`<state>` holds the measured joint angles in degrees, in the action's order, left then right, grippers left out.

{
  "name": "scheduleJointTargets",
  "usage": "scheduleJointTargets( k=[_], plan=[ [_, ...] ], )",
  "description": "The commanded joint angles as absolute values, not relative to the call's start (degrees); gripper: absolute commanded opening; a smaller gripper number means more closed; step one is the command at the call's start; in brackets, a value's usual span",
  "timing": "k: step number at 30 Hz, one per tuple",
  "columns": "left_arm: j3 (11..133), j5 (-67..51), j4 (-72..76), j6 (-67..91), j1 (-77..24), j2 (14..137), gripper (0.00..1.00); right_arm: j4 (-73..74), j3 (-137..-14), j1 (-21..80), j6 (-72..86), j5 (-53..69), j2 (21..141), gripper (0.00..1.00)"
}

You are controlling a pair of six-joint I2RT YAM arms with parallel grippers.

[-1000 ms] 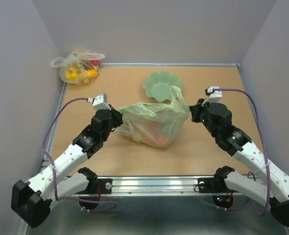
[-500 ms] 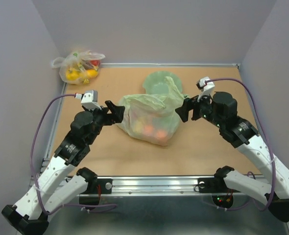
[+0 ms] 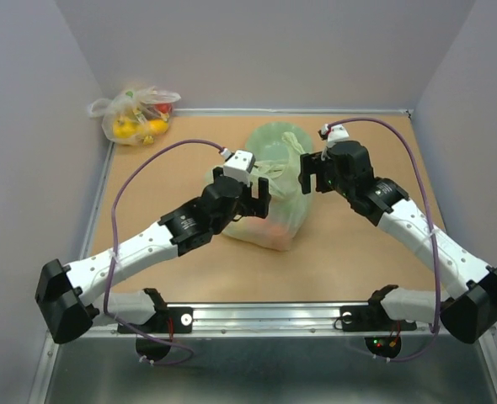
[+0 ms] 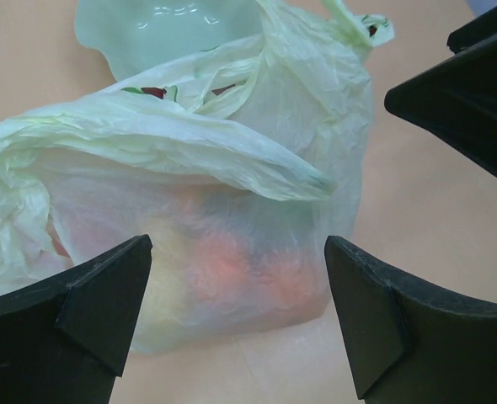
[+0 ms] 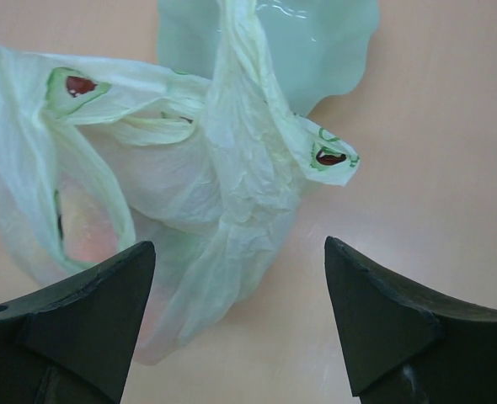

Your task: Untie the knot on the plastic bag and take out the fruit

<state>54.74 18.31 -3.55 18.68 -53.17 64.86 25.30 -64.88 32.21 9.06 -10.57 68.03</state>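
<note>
The bag needs to be grabbed next by its bunched fold of film [image 3: 291, 185] [image 5: 247, 198] with my right gripper, so the opposite film stays free to be pulled open.
The pale green plastic bag [image 3: 274, 210] lies slumped mid-table, its top crumpled over. Orange and reddish fruit [image 4: 232, 261] glows through the film, and some shows through a side opening [image 5: 88, 231]. I see no tied knot; the handle strips [image 5: 328, 156] lie loose and apart. My left gripper [image 3: 255, 190] hangs open over the bag's left half, fingers [image 4: 88, 311] either side of the fruit bulge, holding nothing. My right gripper [image 3: 306, 175] is open above the bag's right handle strip [image 5: 240, 244], empty.
A wavy green bowl [image 3: 269, 139] sits just behind the bag, partly covered by it. A clear whitish bag [image 3: 136, 114] with yellow and red items lies in the back left corner. Grey walls close three sides; a metal rail [image 3: 265, 316] runs along the front.
Both grippers were shut on the bag's sides, pulling outward. They have opened and let go. Both arms have swung inward over the bag, which has slumped.
</note>
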Motion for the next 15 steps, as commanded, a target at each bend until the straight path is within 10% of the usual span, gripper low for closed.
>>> scheduleJointTargets(
  k=[1,13,15],
  plan=[
    [59.50,27.23,-0.26,15.29,-54.14,66.53,0.95,21.46,-65.13,31.82,10.89,-18.45,71.09,0.85],
    [58.89,23.99,-0.53,32.42,-55.11,69.69,0.95,12.05,-59.77,31.46,14.94,-14.15,79.54,0.67],
    [59.41,24.60,-1.23,35.14,-55.28,71.18,0.95,11.78,-59.07,31.46,15.29,-13.98,80.07,0.42]
  ],
)
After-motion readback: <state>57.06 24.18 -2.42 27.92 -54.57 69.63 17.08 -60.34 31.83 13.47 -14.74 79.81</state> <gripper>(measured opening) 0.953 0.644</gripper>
